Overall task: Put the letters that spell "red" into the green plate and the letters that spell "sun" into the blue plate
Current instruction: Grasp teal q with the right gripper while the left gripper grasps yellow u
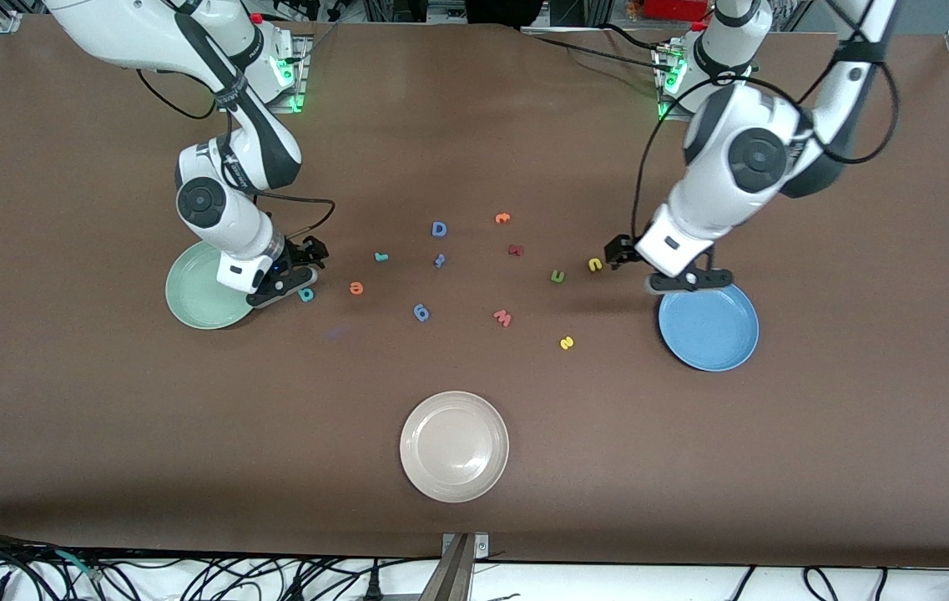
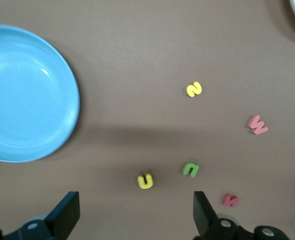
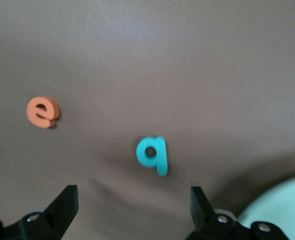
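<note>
Before closing on the teal "q", I need to bring my right gripper about 2 cm across toward it and about 1 cm down. The letter is ahead of both open fingertips.
The teal "q" (image 1: pixel 305 293) (image 3: pixel 152 152) lies just beside the green plate (image 1: pixel 205 288) (image 3: pixel 282 210), with the orange "e" (image 1: pixel 356 288) (image 3: pixel 42 112) and the teal "r" (image 1: pixel 381 256) further toward the table's middle. My right gripper (image 1: pixel 284 284) (image 3: pixel 132 207) hangs open and empty over the table at the green plate's rim, close to the "q". The yellow "u" (image 1: pixel 595 265) (image 2: pixel 145 181), olive "n" (image 1: pixel 557 275) (image 2: pixel 191 169) and yellow "s" (image 1: pixel 566 342) (image 2: pixel 193 89) lie near the blue plate (image 1: pixel 708 327) (image 2: pixel 27 95). My left gripper (image 1: pixel 689 280) (image 2: pixel 136 215) is open and empty over the table beside that plate, near the "u".
Among the task letters lie a pink "w" (image 1: pixel 502 317) (image 2: pixel 258 124), a dark red letter (image 1: pixel 515 249) (image 2: pixel 230 200), a blue "D" (image 1: pixel 439 229), an orange letter (image 1: pixel 502 218) and two small blue letters (image 1: pixel 421 312). A cream plate (image 1: pixel 454 446) sits nearer the front camera.
</note>
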`<move>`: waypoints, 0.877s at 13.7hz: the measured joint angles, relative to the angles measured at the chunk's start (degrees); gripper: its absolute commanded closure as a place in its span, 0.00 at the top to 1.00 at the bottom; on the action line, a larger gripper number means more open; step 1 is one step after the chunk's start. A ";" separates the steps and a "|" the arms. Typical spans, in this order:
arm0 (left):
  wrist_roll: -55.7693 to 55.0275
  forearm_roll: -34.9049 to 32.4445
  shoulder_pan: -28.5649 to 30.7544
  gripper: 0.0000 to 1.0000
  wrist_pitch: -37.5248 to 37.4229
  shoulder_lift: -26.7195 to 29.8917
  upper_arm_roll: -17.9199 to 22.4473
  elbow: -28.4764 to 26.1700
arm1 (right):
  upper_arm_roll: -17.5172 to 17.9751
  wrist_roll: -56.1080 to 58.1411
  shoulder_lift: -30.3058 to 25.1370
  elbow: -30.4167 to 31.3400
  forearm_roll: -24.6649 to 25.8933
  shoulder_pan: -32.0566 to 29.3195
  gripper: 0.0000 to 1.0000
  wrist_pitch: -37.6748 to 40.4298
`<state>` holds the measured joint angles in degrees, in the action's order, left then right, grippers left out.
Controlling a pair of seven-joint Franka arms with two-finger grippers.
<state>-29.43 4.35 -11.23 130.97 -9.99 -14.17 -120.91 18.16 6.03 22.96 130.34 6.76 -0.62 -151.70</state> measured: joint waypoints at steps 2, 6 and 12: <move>-2.36 -0.16 -0.08 1.00 7.60 -0.05 -1.88 -5.22 | -0.26 0.24 1.60 0.00 1.52 0.00 0.85 -2.55; -9.49 -6.63 -0.36 1.00 16.82 -1.04 -3.40 -11.02 | -0.63 1.03 2.12 -0.04 2.69 -0.04 0.64 -3.63; -24.71 -24.87 -0.85 1.00 23.76 -8.85 -3.57 -12.08 | -0.92 1.07 2.37 -0.08 2.70 -0.04 0.64 -5.64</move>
<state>-54.14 -20.53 -12.08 154.74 -18.84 -17.74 -132.99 17.24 7.10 25.33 130.26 9.46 -0.67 -157.34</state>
